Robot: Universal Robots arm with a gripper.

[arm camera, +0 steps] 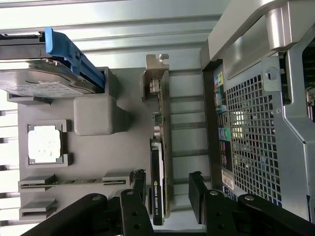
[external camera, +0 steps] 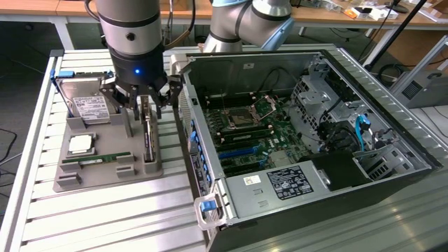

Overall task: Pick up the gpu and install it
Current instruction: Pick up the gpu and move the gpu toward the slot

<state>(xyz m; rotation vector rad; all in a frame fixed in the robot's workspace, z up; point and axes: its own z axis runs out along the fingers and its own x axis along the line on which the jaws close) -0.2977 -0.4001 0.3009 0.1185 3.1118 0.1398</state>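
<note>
My fingers are above the GPU's upper edge [arm camera: 165, 162] and would miss the GPU now, so they should lower first, then close on it.
The gpu [external camera: 148, 134] stands on its long edge in a slot of the grey holder tray [external camera: 144, 170], beside the open computer case [external camera: 301, 131]. In the wrist view the gpu [arm camera: 160, 142] shows as a thin card with a black cooler and a silver end bracket at its far end. My gripper [external camera: 146, 107] hovers right over the card's upper edge. Its jaws stand open, with one black finger [arm camera: 139, 184] on one side of the card and the other finger [arm camera: 196, 187] on the case side. My gripper [arm camera: 167, 189] holds nothing, and I see no contact with the card.
On the tray also sit a silver hard drive [external camera: 87, 102] in a blue caddy, a CPU [external camera: 81, 143] and a green RAM stick [external camera: 105, 157]. The case's motherboard has blue expansion slots [external camera: 234, 153]. The case's rear wall [arm camera: 251, 137] stands close beside the gripper.
</note>
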